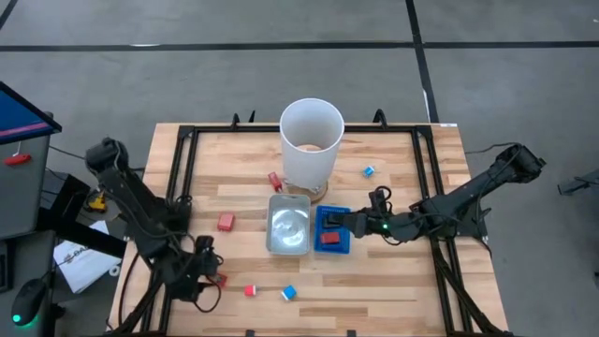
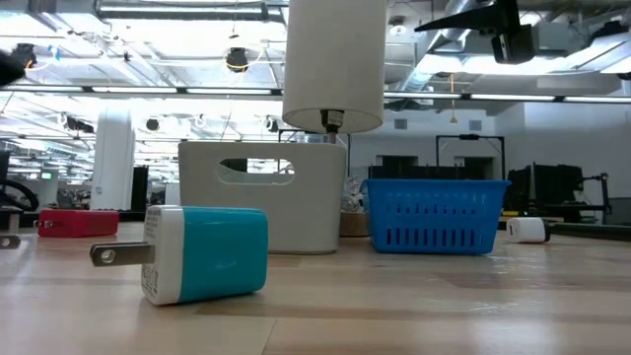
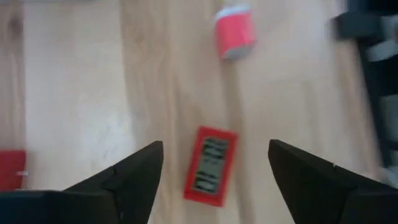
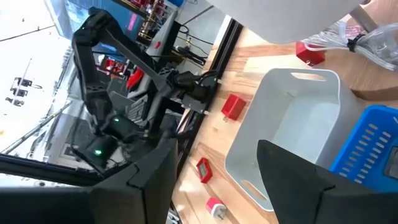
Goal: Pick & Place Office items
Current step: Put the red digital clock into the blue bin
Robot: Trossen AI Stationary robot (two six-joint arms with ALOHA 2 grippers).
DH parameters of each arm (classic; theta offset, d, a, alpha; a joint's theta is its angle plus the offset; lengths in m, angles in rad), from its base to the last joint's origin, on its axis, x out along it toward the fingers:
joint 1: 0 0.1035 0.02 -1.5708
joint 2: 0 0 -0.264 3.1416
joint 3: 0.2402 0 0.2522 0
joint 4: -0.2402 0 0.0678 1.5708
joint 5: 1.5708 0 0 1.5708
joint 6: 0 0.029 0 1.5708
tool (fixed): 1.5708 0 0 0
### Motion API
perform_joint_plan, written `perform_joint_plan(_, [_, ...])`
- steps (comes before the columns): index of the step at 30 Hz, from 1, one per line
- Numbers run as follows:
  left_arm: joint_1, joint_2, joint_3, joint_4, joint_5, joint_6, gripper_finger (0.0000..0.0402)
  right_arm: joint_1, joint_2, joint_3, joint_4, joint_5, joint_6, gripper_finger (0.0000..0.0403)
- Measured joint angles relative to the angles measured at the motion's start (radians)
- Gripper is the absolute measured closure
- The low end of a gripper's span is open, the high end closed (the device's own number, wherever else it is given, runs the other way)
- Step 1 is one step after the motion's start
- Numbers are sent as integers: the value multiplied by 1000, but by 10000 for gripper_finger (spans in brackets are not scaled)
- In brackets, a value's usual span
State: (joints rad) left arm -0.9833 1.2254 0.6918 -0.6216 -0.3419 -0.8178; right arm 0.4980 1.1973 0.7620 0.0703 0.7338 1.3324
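My left gripper grips the flat red piece by its long edges next, to pick and place it as one of the office items.
Small office items lie scattered on the wooden table: a flat red piece with a pale label (image 3: 210,165), a red-and-white plug (image 3: 235,31), a red block (image 1: 226,221), a blue-and-white block (image 1: 288,293) and a small blue piece (image 1: 369,170). My left gripper (image 3: 214,180) is open near the table's near-left corner (image 1: 211,274). Its fingers stand on either side of the flat red piece, which lies flat on the wood. My right gripper (image 1: 353,223) is open and empty over the right side of the blue tray (image 1: 332,245), which holds a red piece (image 1: 328,238) and a black piece.
The tall white lamp (image 1: 312,140) stands at the far middle. The silvery tray (image 1: 288,225) sits left of the blue tray. Black frame rails (image 1: 178,168) run along both table sides. A teal plug (image 2: 207,253) lies close in the low view. Open wood lies along the near edge.
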Motion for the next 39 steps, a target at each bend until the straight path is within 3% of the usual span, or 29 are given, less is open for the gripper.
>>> perform_joint_plan(7, [-28,73,-89,131,35,-51,113,-3,0,0,25,0,3,193])
perform_joint_plan(17, [-74,75,-162,120,60,-115,114,0,0,0,27,0,3,193])
perform_joint_plan(24, [-77,76,-202,212,61,-115,117,0,0,0,27,-1,3,193])
perform_joint_plan(32, [-77,71,-264,304,38,-115,158,0,0,0,28,-1,3,193])
perform_joint_plan(39, [-77,71,-281,339,34,-138,219,-4,0,0,27,0,3,193])
